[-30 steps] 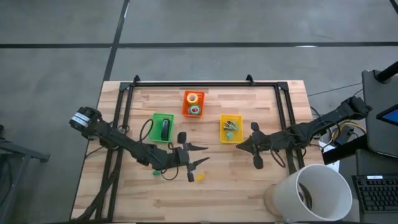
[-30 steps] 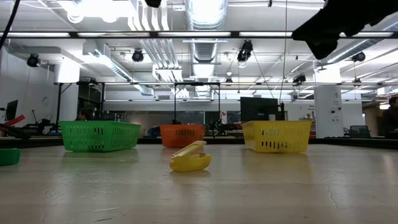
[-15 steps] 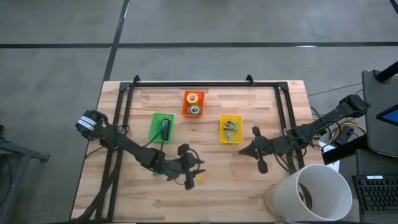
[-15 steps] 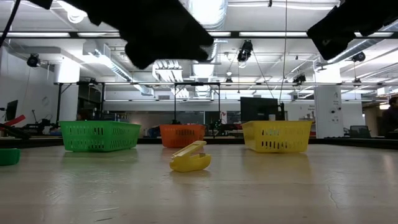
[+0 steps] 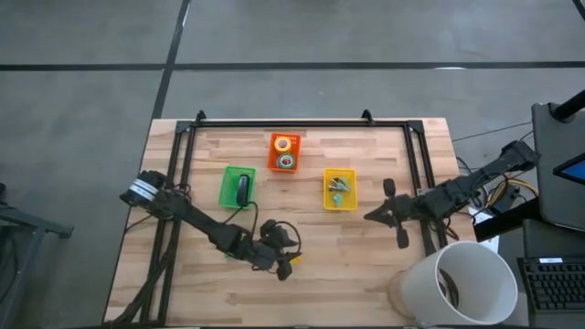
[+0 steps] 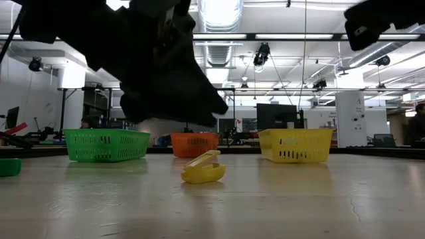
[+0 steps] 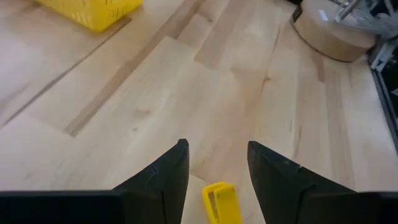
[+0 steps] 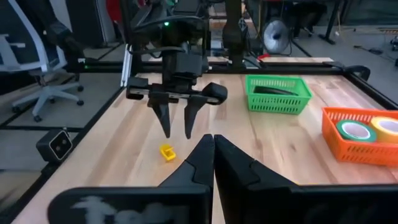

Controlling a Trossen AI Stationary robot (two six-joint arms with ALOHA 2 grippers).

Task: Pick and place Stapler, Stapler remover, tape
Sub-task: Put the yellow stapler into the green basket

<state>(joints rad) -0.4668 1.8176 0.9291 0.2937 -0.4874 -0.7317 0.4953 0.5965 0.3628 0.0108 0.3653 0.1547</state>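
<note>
The left gripper takes hold of the yellow stapler by its body (image 5: 295,260) (image 7: 222,202) next, to pick and place it.
The yellow stapler lies on the bare wood near the table's middle front. My left gripper (image 7: 217,158) hangs open above it, fingers slanting down and to the right, without touching it. The right wrist view shows this gripper (image 8: 177,134) over the yellow stapler. The black stapler (image 5: 242,188) lies in the green basket (image 5: 228,174). Tape rolls (image 5: 284,153) sit in the orange basket (image 5: 273,155). My right gripper (image 5: 368,217) is shut and waits on the table's right side.
A yellow basket (image 5: 327,192) with small claw pieces stands right of centre. A large white tub (image 5: 452,283) is at the near right corner. A green piece (image 6: 8,166) lies on the table near the left arm. A black frame (image 5: 292,122) runs along the far edge.
My left gripper has moved toward the near edge and down and has tipped from pointing toward the right to slanting down and to the right, coming over the yellow stapler. My right gripper has drawn back toward the table's right edge. The yellow stapler has kept its place.
</note>
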